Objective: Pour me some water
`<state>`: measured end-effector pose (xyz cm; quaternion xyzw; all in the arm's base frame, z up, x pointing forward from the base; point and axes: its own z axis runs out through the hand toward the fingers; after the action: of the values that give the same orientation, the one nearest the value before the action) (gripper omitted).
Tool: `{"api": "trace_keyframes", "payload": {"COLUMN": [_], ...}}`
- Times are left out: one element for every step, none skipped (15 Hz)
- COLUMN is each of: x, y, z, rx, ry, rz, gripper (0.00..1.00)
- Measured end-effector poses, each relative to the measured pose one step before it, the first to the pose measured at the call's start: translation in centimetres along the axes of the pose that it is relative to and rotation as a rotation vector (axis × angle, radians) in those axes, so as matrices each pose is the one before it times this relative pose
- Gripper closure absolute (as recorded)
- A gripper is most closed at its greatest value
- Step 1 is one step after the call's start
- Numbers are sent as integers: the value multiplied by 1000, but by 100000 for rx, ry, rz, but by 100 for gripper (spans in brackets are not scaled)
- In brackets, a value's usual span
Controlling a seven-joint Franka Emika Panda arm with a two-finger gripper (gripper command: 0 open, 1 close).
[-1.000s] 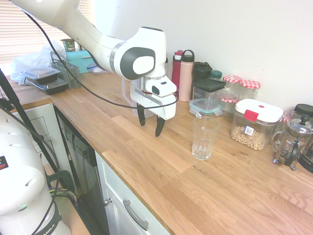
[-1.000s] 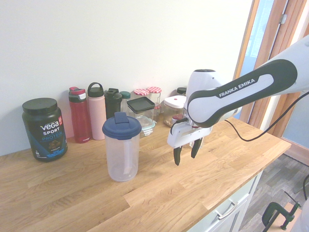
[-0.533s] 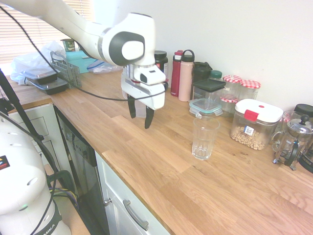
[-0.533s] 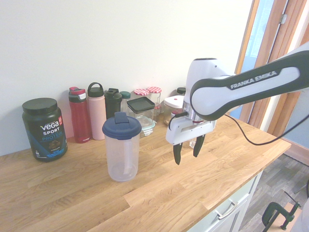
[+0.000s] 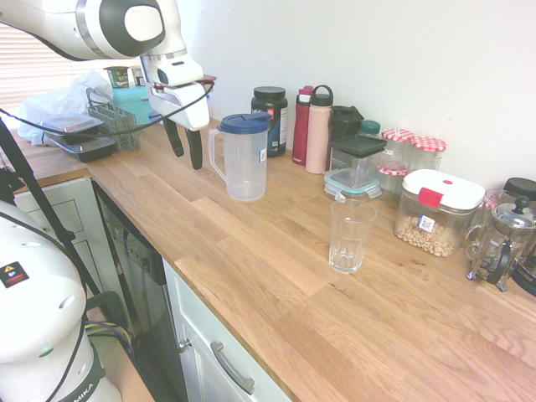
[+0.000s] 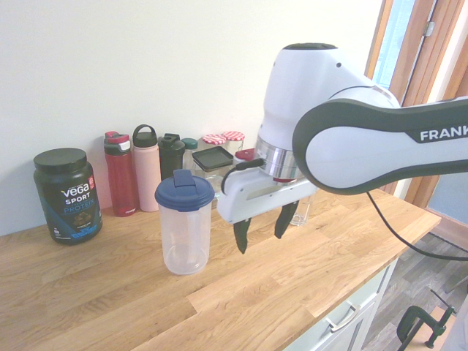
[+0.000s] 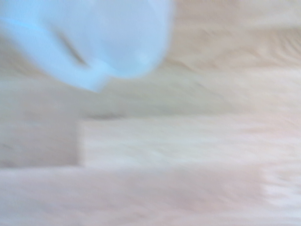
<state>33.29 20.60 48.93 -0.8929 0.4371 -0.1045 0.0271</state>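
The pitcher's round body point(image 6: 172, 238) is about as wide as my open fingers. My gripper should next grab the pitcher by its slim side handle so that it can pour.
A clear plastic pitcher point(image 5: 244, 157) with a dark blue lid stands on the wooden counter; it also shows as the pitcher point(image 6: 185, 221) in the second exterior view and as a blurred pale pitcher point(image 7: 101, 40) in the wrist view. An empty drinking glass point(image 5: 349, 235) stands further along the counter, apart from the pitcher. My gripper point(image 5: 186, 142) hangs open and empty above the counter, a short way off the pitcher's handle side. In the second exterior view the gripper point(image 6: 262, 228) is to the right of the pitcher.
Along the wall stand a black protein tub point(image 6: 66, 195), red and pink bottles point(image 5: 311, 126), jars and food containers point(image 5: 435, 211), and a French press point(image 5: 502, 243). Boxes and a wire basket point(image 5: 113, 121) sit at the counter's far left end. The counter's front edge point(image 5: 218, 310) is close.
The arm has swung away from the glass, past the pitcher, to the pitcher's handle side. The gripper stayed open and empty.
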Motion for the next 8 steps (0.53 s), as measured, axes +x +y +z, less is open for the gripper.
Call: {"api": "trace_keyframes", "payload": {"x": [-722,-545,-298,78,394,351,329,195], "y": [-1349,-1390,-1354,-1221,-1075,-1073,-916,-820], "z": [170,425,508,451,394,342,368,387], "rx": [1427,1083,894,732,47,-152,129,69], "ry": [1536,1927,2147,1901,1295,1141,1419,1434], "rz": [380,348,643,1199,1265,1035,1036,1661], "gripper": [0,0,0,0,0,0,0,0]}}
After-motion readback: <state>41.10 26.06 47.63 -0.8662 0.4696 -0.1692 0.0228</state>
